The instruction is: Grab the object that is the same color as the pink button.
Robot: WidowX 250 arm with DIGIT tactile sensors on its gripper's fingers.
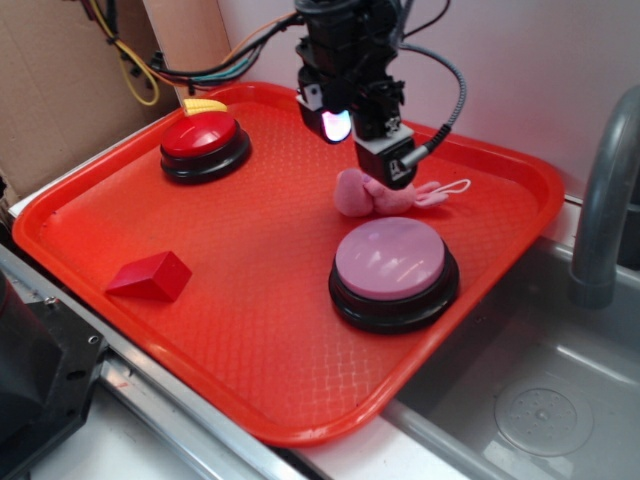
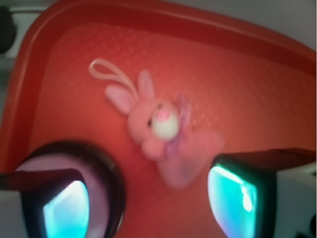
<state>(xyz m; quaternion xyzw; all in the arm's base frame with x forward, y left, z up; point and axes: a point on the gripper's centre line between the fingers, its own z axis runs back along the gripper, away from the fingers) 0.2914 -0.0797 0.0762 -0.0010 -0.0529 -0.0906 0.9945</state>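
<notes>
My fingers are above the pink bunny (image 1: 358, 196), so my gripper should lower toward it before closing.
The object, a small fuzzy pink plush bunny (image 1: 358, 196) with a white string loop, lies on the red tray (image 1: 250, 330) just behind the pink button (image 1: 390, 258). That button is a large pale-pink dome on a round black base. My gripper (image 1: 368, 148) hangs open directly over the bunny, not touching it. In the wrist view the bunny (image 2: 158, 124) lies face up just ahead of the open gripper (image 2: 151, 203), its lower body reaching toward the gap. The pink button (image 2: 101, 196) sits behind the left finger. Nothing is held between the fingers.
A smaller red-domed button (image 1: 203, 137) stands at the tray's back left with a yellow piece (image 1: 204, 104) behind it. A red wedge block (image 1: 150, 277) lies front left. A metal sink (image 1: 540, 400) and a grey faucet (image 1: 603, 200) are to the right of the tray.
</notes>
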